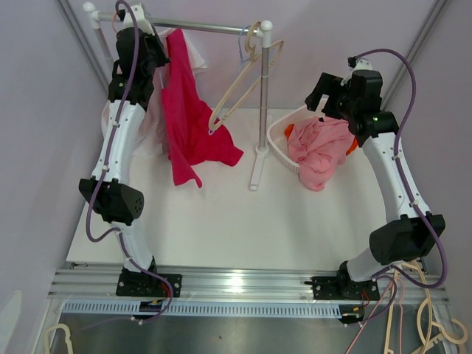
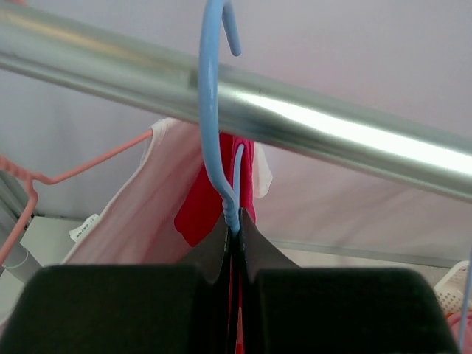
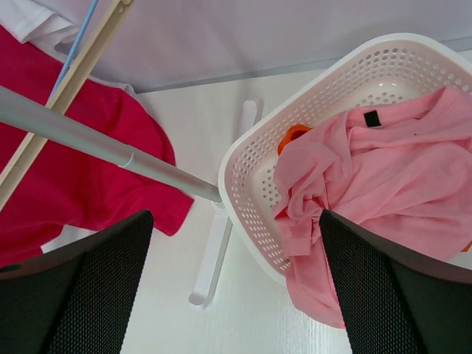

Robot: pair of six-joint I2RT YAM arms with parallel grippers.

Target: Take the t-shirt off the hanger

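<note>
Next, my right gripper grabs the red t-shirt by its loose draped end (image 1: 226, 153) (image 3: 164, 203), away from the blue hanger, to pull the t-shirt off.
A red shirt (image 1: 188, 122) hangs from a blue hanger at the left and drapes down to the table. In the left wrist view my left gripper (image 2: 236, 228) is shut on the neck of the blue hanger (image 2: 209, 110) whose hook is lifted off the rail (image 2: 332, 133), with the red shirt (image 2: 203, 210) just below. In the top view the left gripper (image 1: 158, 53) is up at the rail beside the shirt. My right gripper (image 1: 324, 96) is open and empty above the basket, seen too in the right wrist view (image 3: 232, 280).
A white basket (image 1: 279, 140) holds a pink shirt (image 1: 318, 147) spilling over its front. An empty beige hanger (image 1: 243, 81) hangs at the rail's right end by the rack post (image 1: 263, 88). A pale garment (image 2: 140, 221) on a pink hanger (image 2: 74, 173) hangs left of the red shirt.
</note>
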